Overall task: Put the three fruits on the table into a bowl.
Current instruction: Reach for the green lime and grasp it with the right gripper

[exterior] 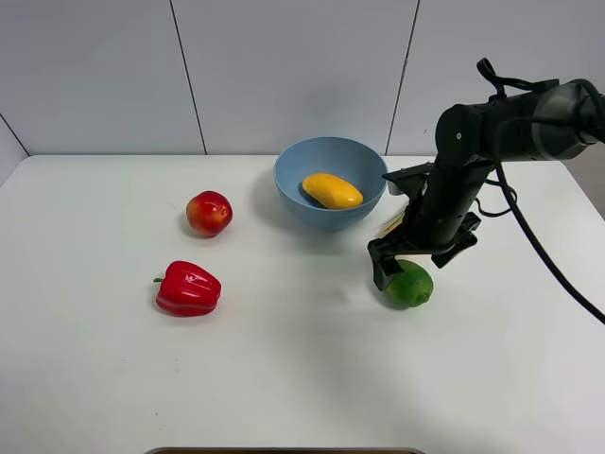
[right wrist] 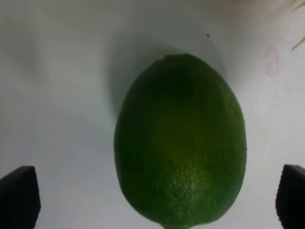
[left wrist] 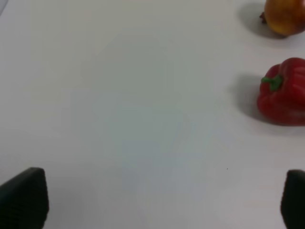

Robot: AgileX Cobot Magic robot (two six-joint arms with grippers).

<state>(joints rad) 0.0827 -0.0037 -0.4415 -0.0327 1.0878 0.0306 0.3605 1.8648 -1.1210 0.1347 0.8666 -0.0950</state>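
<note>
I should next use my right gripper to grab the green lime by its wide middle [exterior: 410, 285] [right wrist: 181, 148], so that I can add it to the light blue bowl.
The yellow-orange mango [exterior: 332, 190] lies inside the light blue bowl [exterior: 286, 177] at the back middle of the white table [exterior: 284, 378]. The green lime [exterior: 410, 284] rests on the table, in front and to the right of the bowl. My right gripper [exterior: 412, 266] is open and low over it. In the right wrist view the lime [right wrist: 180, 143] sits between the spread fingertips [right wrist: 19, 195] of the right gripper [right wrist: 155, 198], untouched. The red apple [exterior: 209, 213] stands left of the bowl and also shows in the left wrist view [left wrist: 286, 16]. My left gripper [left wrist: 159, 200] is open and empty over bare table.
A glossy red bell pepper [exterior: 188, 288] lies in front of the apple, and also shows in the left wrist view [left wrist: 283, 90]. A yellow object [exterior: 392, 225] is mostly hidden behind the right arm beside the bowl. The left arm is outside the exterior high view.
</note>
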